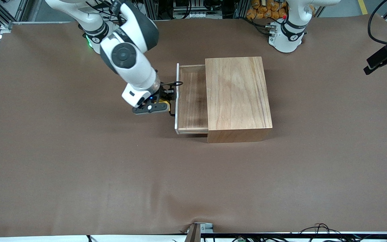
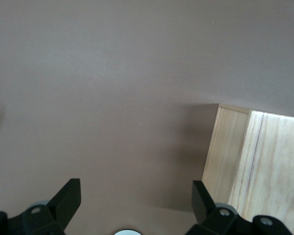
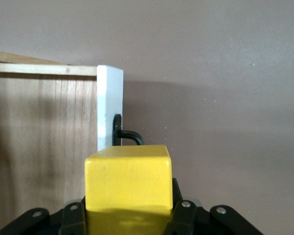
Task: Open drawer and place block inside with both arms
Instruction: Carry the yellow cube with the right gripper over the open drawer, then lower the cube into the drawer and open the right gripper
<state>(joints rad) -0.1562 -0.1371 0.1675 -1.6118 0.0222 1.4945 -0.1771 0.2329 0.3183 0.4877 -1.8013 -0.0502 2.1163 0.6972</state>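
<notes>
My right gripper is holding the yellow block outside the white front panel. It needs to keep holding the block and move it about 9 cm across, over the drawer tray, and about 6 cm down before letting go.
The drawer [image 1: 193,97] stands pulled out of the large wooden box [image 1: 237,97], and its light-wood tray is bare. My right gripper [image 1: 164,105] is shut on the yellow block [image 1: 165,102] and holds it in front of the drawer's white front panel [image 1: 177,101], by the black loop handle [image 1: 175,84]. In the right wrist view the block [image 3: 129,183] fills the right gripper [image 3: 129,205], with the panel [image 3: 110,105] and the handle [image 3: 125,134] just past it. My left gripper [image 2: 135,198] is open and empty over bare table beside a corner of the box [image 2: 255,166]; it shows at the right edge of the front view.
The brown table cover [image 1: 79,174] spreads wide all round the box. My black left gripper hangs over the table at the right edge of the front view. The left arm's base [image 1: 286,33] is close to the box's back corner.
</notes>
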